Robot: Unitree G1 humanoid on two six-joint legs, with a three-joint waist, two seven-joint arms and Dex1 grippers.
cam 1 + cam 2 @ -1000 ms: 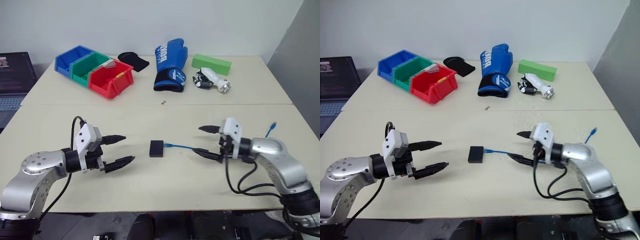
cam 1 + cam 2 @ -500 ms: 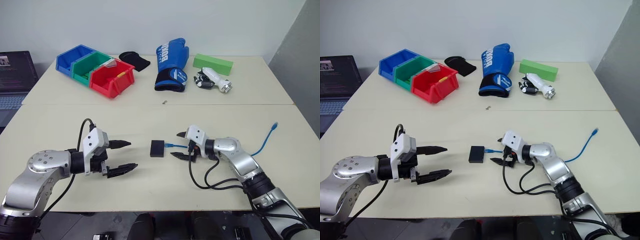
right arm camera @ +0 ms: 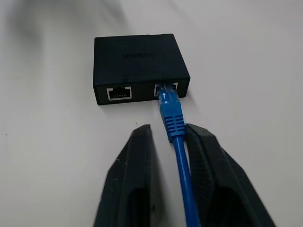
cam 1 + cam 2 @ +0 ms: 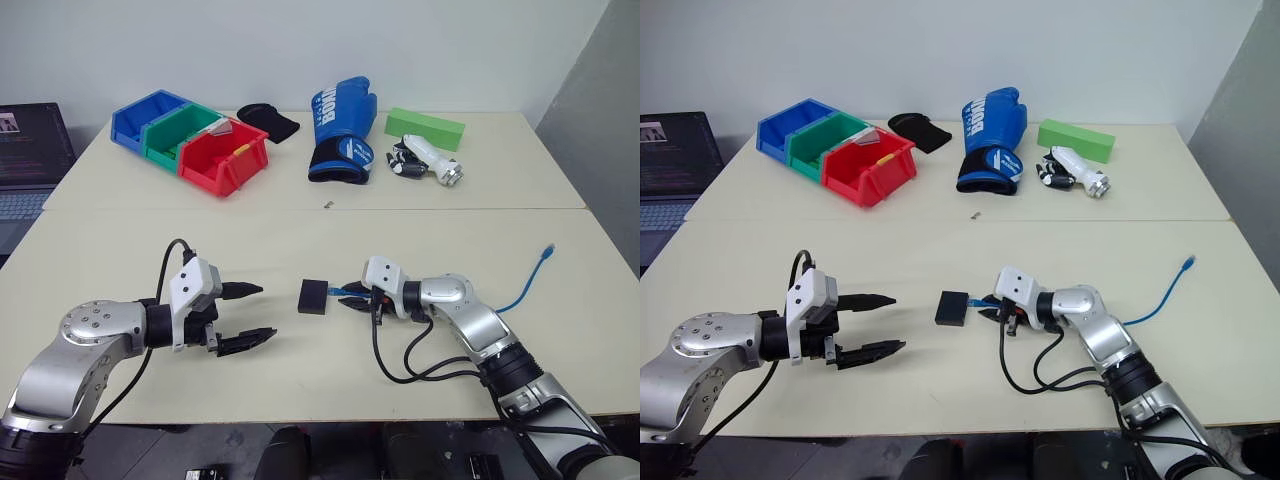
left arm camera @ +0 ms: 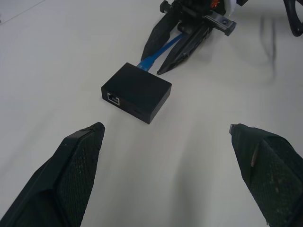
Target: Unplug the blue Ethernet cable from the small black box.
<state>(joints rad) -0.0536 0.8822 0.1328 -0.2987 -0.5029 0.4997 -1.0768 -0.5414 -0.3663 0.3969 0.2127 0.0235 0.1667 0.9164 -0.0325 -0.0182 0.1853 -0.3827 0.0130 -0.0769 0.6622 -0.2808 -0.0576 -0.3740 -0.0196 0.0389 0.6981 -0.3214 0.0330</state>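
Observation:
The right gripper's fingers crowd the cable side of the small black box, so the left gripper should next grip the box by its empty-port end [image 4: 304, 297]. Then the cable can be unplugged.
The small black box [image 4: 313, 296] lies flat on the near table, between my two grippers. The blue Ethernet cable [image 3: 177, 118] is plugged into one of two ports on the box's right side. It runs right across the table to its free plug [image 4: 547, 250]. My right gripper [image 4: 352, 297] points left at the box, its fingers [image 3: 137, 161] closed in on the cable just behind the plug. My left gripper [image 4: 266, 311] hangs open a short way left of the box, nothing between its fingers [image 5: 80, 156].
On the far table stand blue, green and red bins [image 4: 185, 130], a black cloth pad [image 4: 268, 122], a blue boxing glove [image 4: 340, 130], a green block [image 4: 425, 127] and a white-and-black tool [image 4: 428, 161]. A laptop [image 4: 25, 150] sits far left. Black arm cables [image 4: 410, 360] loop under my right wrist.
My right gripper moved left and down to the cable beside the box, and its fingers narrowed around the cable, with a gap still left. The left gripper stayed open and hardly moved.

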